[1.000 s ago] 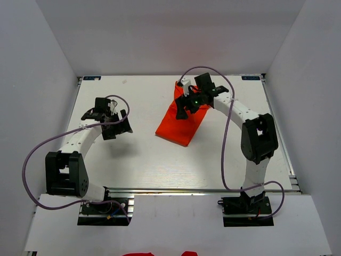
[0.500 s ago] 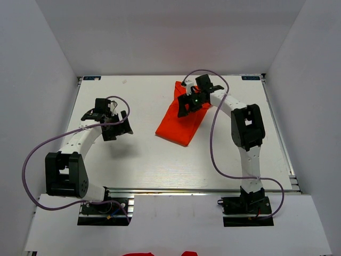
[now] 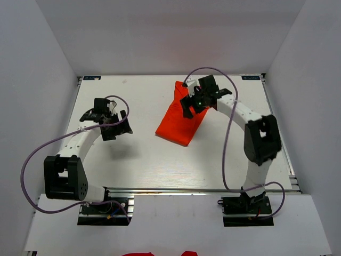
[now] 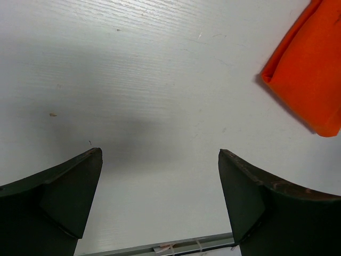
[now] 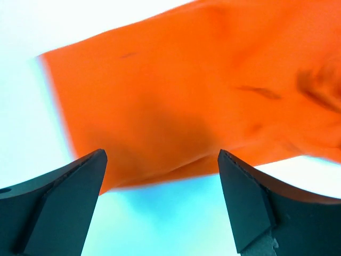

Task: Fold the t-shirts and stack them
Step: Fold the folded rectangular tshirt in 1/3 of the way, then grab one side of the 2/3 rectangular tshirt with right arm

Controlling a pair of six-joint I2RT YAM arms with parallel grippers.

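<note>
The near end of the folded t-shirt should go over the t-shirt's far half, so the right gripper will grab the t-shirt by the edge of that near end next.
One orange-red t-shirt (image 3: pixel 178 125) lies folded into a long strip on the white table, right of centre, running from the far edge toward the middle. My right gripper (image 3: pixel 188 104) hovers over the strip's far half. It is open, and in the right wrist view the cloth (image 5: pixel 186 96) lies beyond the spread fingers, not between them (image 5: pixel 160 154). My left gripper (image 3: pixel 121 126) is open over bare table to the left, well apart from the shirt. In the left wrist view only the shirt's near folded end (image 4: pixel 306 80) shows, at the upper right, beyond that gripper (image 4: pixel 160 154).
The table's metal front rail (image 3: pixel 202 190) runs just ahead of both arm bases and also shows in the left wrist view (image 4: pixel 160 248). White walls close in the left, right and back. Scraps of red cloth (image 3: pixel 136 254) show at the bottom edge of the top view.
The right arm's elbow swung left and then back right, and its gripper shifted slightly right over the shirt. The left arm has barely moved. The shirt lies as before.
</note>
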